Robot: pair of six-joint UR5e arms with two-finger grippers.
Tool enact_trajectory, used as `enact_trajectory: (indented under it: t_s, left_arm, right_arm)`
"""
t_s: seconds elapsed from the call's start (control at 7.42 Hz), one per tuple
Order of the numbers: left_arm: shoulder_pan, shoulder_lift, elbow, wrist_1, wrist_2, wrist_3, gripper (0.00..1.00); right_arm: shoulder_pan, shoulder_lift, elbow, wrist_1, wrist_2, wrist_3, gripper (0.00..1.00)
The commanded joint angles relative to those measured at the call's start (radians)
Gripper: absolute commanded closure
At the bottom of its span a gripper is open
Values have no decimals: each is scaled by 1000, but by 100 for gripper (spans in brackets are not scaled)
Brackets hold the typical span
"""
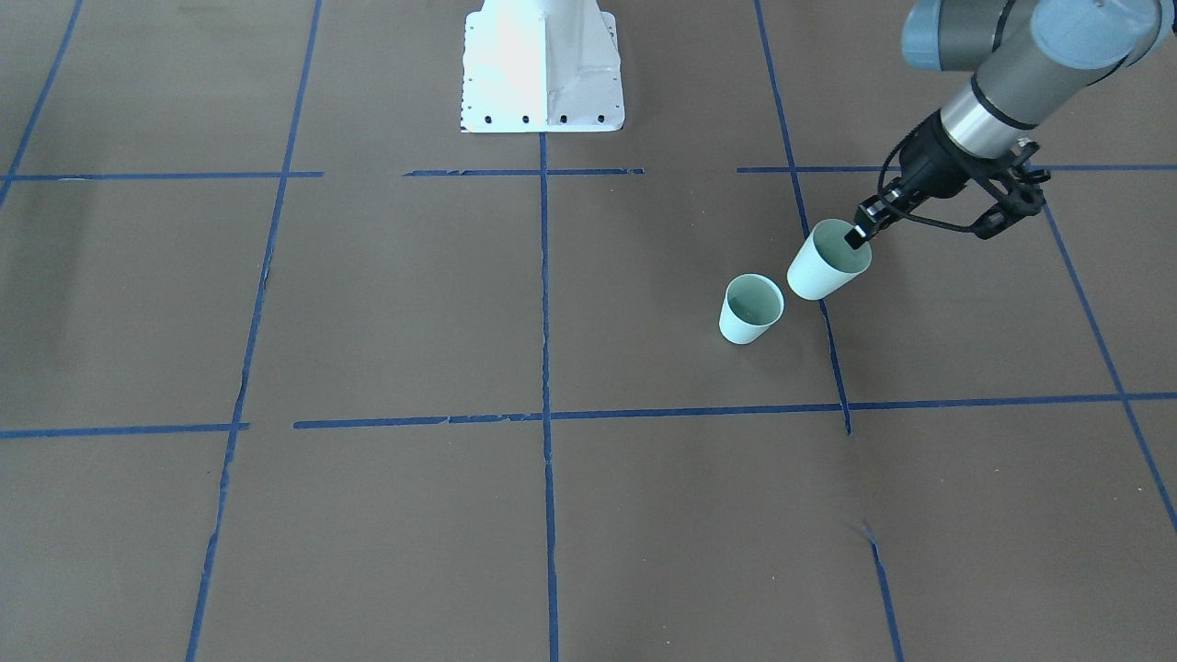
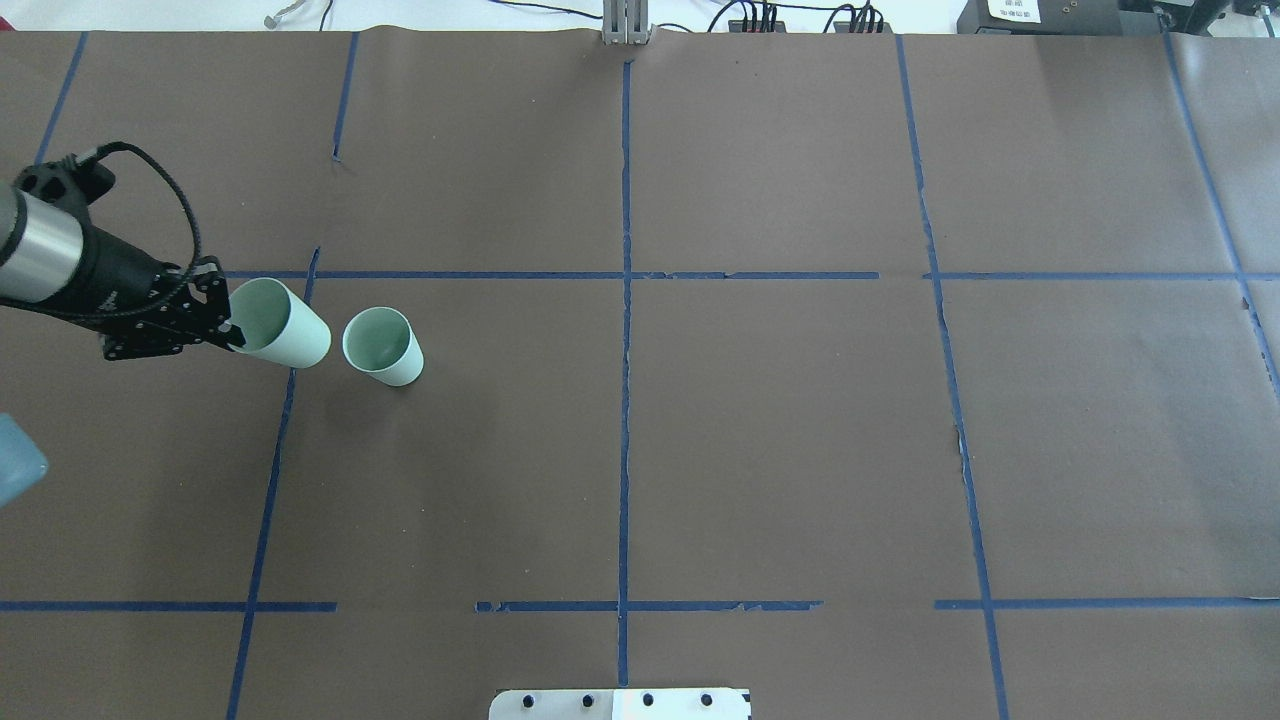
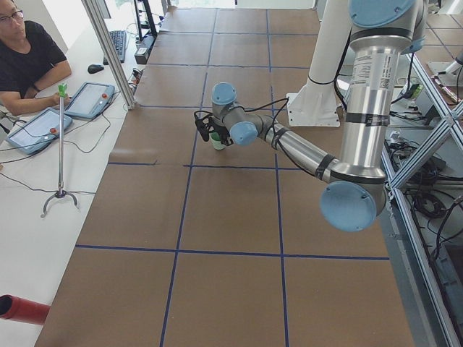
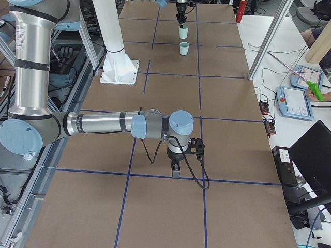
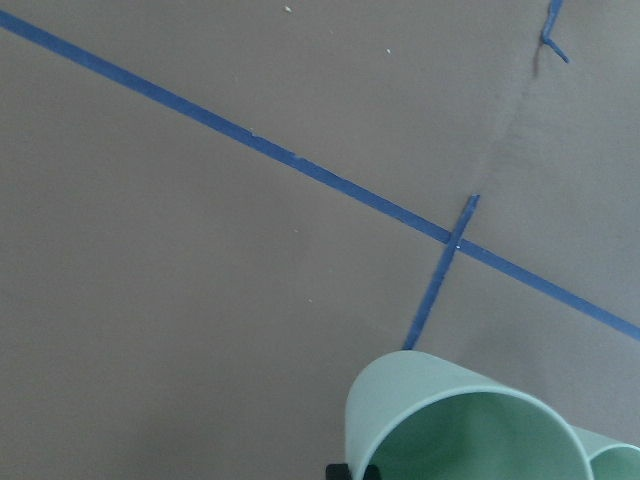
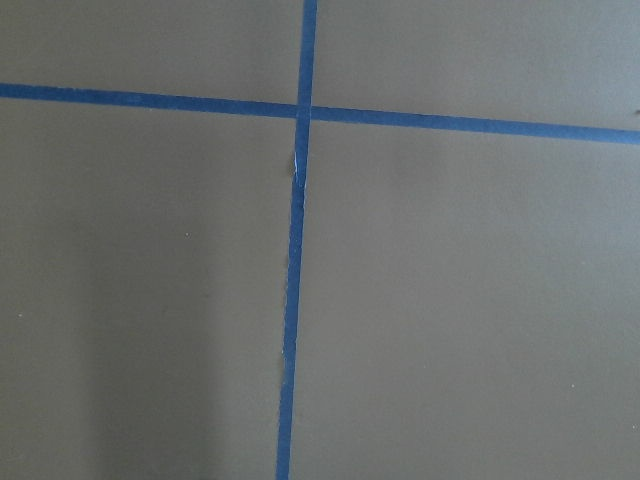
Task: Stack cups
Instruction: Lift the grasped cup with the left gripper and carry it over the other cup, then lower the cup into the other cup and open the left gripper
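My left gripper moves the tilted cup inside, before letting go of it, since the bottom of the tilted cup point(image 1: 814, 278) hangs outside the standing cup point(image 1: 755, 300).
Two pale mint-green cups are on my left side of the table. My left gripper point(image 1: 859, 235) point(image 2: 232, 335) is shut on the rim of one cup point(image 1: 821, 268) point(image 2: 287, 326) and holds it tilted a little above the table. The other cup point(image 1: 750, 311) point(image 2: 384, 346) stands upright on the brown surface just beside it, apart from it. In the left wrist view the held cup point(image 5: 455, 420) fills the bottom and the other cup's rim point(image 5: 617, 462) shows at the corner. My right gripper point(image 4: 176, 172) points down at the table far from the cups; I cannot tell whether it is open or shut.
The table is covered in brown paper with a grid of blue tape lines point(image 2: 625, 350). The white robot base point(image 1: 542, 69) stands at the table's near edge. An operator point(image 3: 25, 61) sits with tablets point(image 3: 90, 99) at a desk along the long side of the table.
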Motion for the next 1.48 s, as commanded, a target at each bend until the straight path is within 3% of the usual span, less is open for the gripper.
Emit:
enact_trajectory:
  t_s: [0.0, 0.94, 1.21, 1.35]
  left_arm:
    - [61, -157, -2, 231, 77, -35, 100]
    - [67, -162, 1, 236, 127, -34, 100]
    - [68, -162, 1, 235, 127, -29, 46]
    - [70, -162, 1, 236, 127, -29, 0]
  right_arm:
    - [0, 0, 0, 0, -1, 0, 0]
    - [0, 0, 0, 0, 1, 0, 0]
    - [0, 0, 0, 0, 1, 0, 0]
    - [0, 0, 0, 0, -1, 0, 0]
